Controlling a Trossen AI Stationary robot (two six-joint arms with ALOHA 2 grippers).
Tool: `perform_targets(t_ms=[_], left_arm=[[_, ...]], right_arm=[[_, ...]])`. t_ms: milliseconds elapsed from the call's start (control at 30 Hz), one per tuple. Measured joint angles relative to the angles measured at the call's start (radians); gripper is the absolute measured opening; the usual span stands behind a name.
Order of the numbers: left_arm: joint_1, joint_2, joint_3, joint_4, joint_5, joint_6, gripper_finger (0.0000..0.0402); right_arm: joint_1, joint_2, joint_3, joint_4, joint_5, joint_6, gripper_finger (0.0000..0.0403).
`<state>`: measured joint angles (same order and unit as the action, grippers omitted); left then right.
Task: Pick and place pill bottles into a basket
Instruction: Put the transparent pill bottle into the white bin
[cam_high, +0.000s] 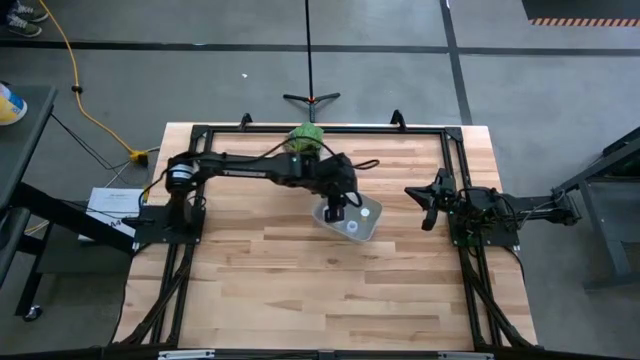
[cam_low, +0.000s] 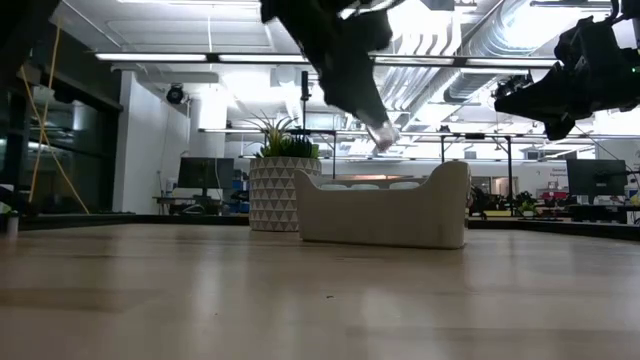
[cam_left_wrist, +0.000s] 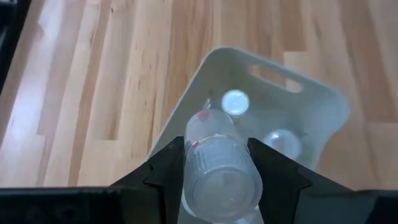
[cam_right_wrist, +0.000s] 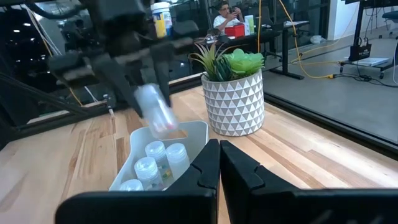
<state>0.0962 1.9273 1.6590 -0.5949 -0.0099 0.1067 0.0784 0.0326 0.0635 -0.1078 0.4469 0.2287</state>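
Observation:
The bottle's lower end is high above the basket's bottom and the bottle would drop if I opened now, so my left gripper must lower it first.
The pale basket stands on the table at mid-far, and also shows in the low view. Several whitish pill bottles stand inside it; two caps show in the left wrist view. My left gripper hangs above the basket's left end, shut on one more pill bottle. That bottle also shows in the right wrist view and in the low view. My right gripper is shut and empty, raised near the table's right edge. My left gripper pinches the pill bottle between its two fingers on the bottle's opposite sides, near its ribbed cap end. The fingers slant down from above and the bottle lies along them. The bottle is lifted clear, tilted, its free end pointing down over the basket.
A white patterned pot with a green plant stands just beyond the basket at the far edge, and also shows in the low view. Bare wood lies toward the near edge. A person sits far off in the room.

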Motion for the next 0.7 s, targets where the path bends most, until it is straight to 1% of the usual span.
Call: perform_targets(t_ms=[167, 300, 400, 567, 700], left_arm=[[0.008, 0.051, 0.000, 0.006, -0.005, 0.050, 0.0185], [0.008, 0.088, 0.000, 0.000, -0.004, 0.072, 0.0192], [0.008, 0.102, 0.000, 0.011, 0.000, 0.080, 0.0194], [0.008, 0.117, 0.001, 0.024, 0.007, 0.094, 0.0185], [0.008, 0.119, 0.000, 0.021, 0.021, 0.102, 0.0190]], right_arm=[[0.000, 0.000, 0.000, 0.000, 0.000, -0.001, 0.0002], [0.000, 0.000, 0.000, 0.000, 0.000, -0.001, 0.0003], [0.000, 0.000, 0.000, 0.000, 0.000, -0.001, 0.0003], [0.000, 0.000, 0.000, 0.000, 0.000, -0.002, 0.0003], [0.000, 0.000, 0.000, -0.001, 0.000, -0.002, 0.0003]])
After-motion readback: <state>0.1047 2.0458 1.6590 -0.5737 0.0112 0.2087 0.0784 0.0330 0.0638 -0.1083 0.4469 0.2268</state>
